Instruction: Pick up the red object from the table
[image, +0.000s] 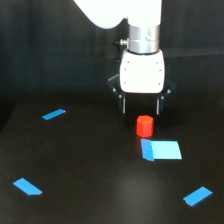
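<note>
The red object should be lifted off the black table next, so my gripper should grab it by its top end (145, 119).
The red object (144, 126) is a small red-orange stubby block standing upright on the black table (95, 165), just behind a blue patch (161, 149). My gripper (142, 111) hangs from the white arm directly above and slightly behind it. Its two dark fingers (123, 105) are spread apart, wider than the block, and hold nothing. The fingertips end just above the block's top; I cannot tell whether they touch it.
Flat blue patches lie on the table: one at the exterior view's left rear (53, 114), one at the front left (27, 186), one at the front right (198, 196).
</note>
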